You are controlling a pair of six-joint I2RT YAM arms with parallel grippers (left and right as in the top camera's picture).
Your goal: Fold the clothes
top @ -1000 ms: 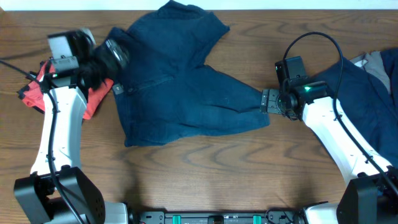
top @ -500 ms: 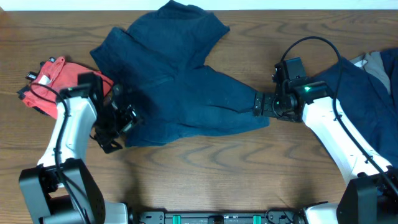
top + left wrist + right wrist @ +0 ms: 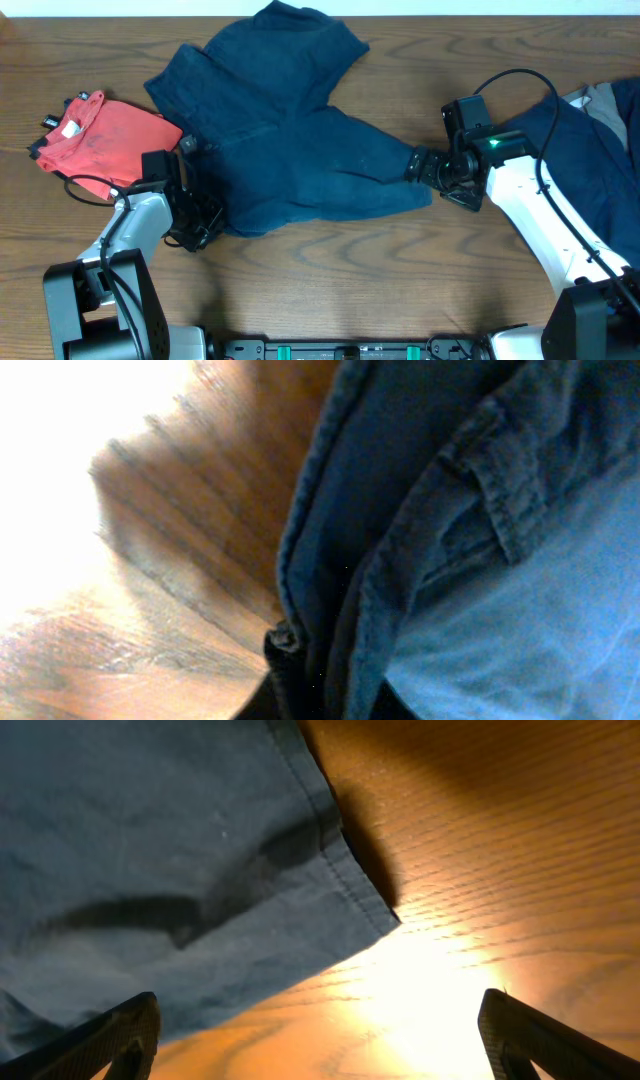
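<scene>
My right gripper grabs the navy shorts (image 3: 290, 140) by the hem corner at the leg's end (image 3: 427, 201) next, to lift and fold that leg over.
The clothes being handled are navy shorts (image 3: 290, 140), spread flat in the middle of the table. My left gripper (image 3: 203, 218) sits low at their lower-left edge and is shut on it. In the left wrist view a folded seam of the navy shorts (image 3: 400, 560) runs down into the closed jaws of the left gripper (image 3: 320, 695). My right gripper (image 3: 422, 168) is open at the end of the right leg. In the right wrist view the hem corner (image 3: 340, 870) lies ahead of the right gripper (image 3: 320, 1040), with bare wood between the fingers (image 3: 120, 1038).
A red garment (image 3: 95, 135) lies at the far left, behind the left arm. Another navy garment (image 3: 590, 150) with a grey cloth (image 3: 603, 97) is piled at the right edge, under the right arm. The table's (image 3: 330, 280) front strip is bare wood.
The left arm swung from the shorts' upper-left side down to their lower-left edge and shut on it, uncovering the red garment. The right gripper opened slightly wider, staying by the leg hem.
</scene>
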